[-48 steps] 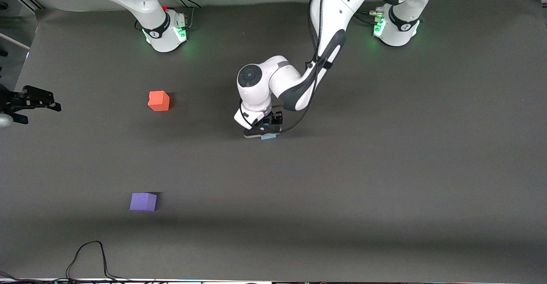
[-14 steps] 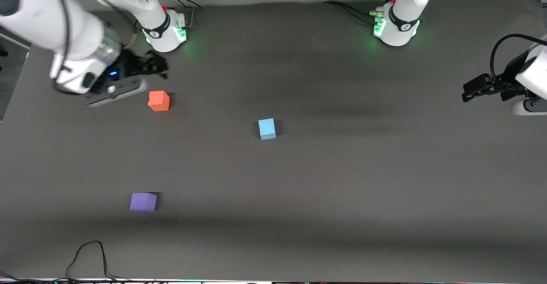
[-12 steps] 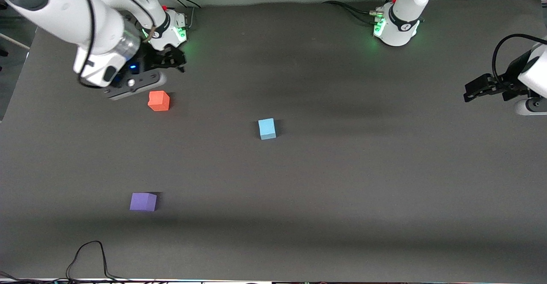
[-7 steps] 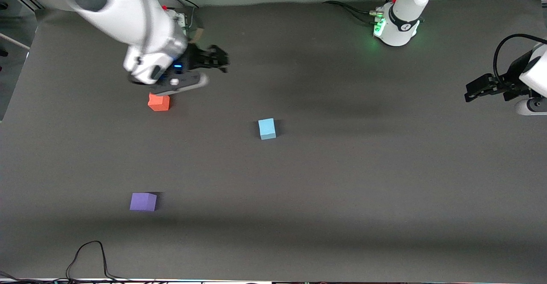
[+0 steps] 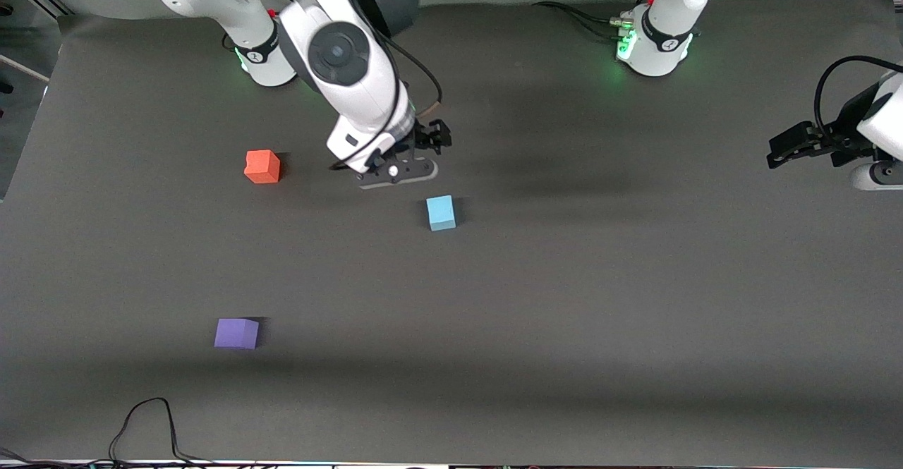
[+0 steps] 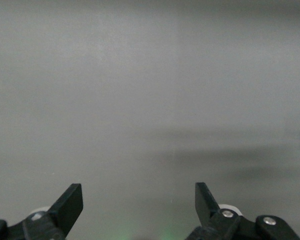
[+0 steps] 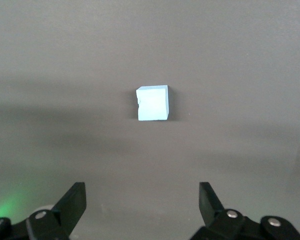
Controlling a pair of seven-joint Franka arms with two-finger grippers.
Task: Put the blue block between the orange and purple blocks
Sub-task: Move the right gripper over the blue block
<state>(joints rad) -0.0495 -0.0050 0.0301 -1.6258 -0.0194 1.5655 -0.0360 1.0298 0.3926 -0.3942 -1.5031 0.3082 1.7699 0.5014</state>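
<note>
My right gripper grabs the opposite sides of the blue block (image 5: 441,213) next, to set it between the orange and purple blocks.
The light blue block (image 5: 441,213) sits on the dark mat mid-table and shows free in the right wrist view (image 7: 152,102). The orange block (image 5: 262,166) sits toward the right arm's end. The purple block (image 5: 236,333) lies nearer to the front camera than the orange one. My right gripper (image 5: 430,141) hangs open and empty over the mat close beside the blue block; its open fingers frame bare mat (image 7: 141,195). My left gripper (image 5: 783,150) waits open and empty at the left arm's end of the table (image 6: 138,192).
The two arm bases (image 5: 268,56) (image 5: 656,46) stand along the mat's edge farthest from the front camera. A black cable (image 5: 148,419) loops at the mat's nearest edge, close to the purple block.
The left arm let go of the blue block and drew back to its end. The right arm swept from its end past the orange block to beside the blue block.
</note>
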